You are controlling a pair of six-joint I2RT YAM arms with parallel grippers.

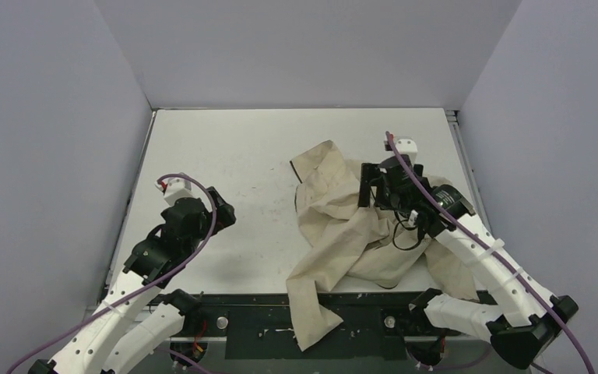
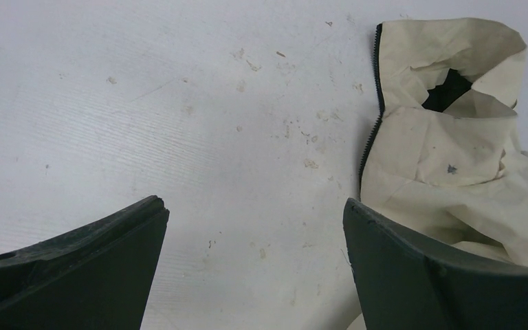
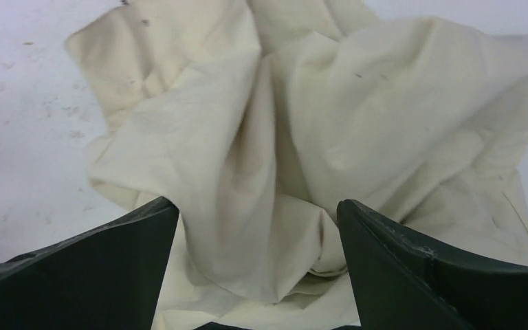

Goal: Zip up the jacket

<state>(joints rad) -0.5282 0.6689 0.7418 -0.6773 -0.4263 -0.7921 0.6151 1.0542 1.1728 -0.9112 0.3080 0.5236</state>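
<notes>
I should zip up the jacket, so my right gripper should grab the jacket's fold (image 1: pixel 336 202) beside the starburst logo. That leaves the dark zipper edge free.
The beige jacket (image 1: pixel 342 226) lies crumpled on the right half of the white table, one sleeve hanging over the near edge. In the left wrist view the jacket (image 2: pixel 454 158) shows a dark zipper edge (image 2: pixel 378 75), a small black starburst logo (image 2: pixel 452 169) and a dark opening. My left gripper (image 1: pixel 222 206) is open and empty over bare table, left of the jacket; it also shows in the left wrist view (image 2: pixel 256 213). My right gripper (image 1: pixel 370 187) is open high above the jacket's folds (image 3: pixel 268 172), holding nothing; it also shows in the right wrist view (image 3: pixel 258 213).
The white table (image 1: pixel 226 148) is scuffed, with grey walls on three sides. A dark metal rail (image 1: pixel 257 312) with the arm bases runs along the near edge. The right arm's purple cable (image 1: pixel 428 202) loops above the jacket.
</notes>
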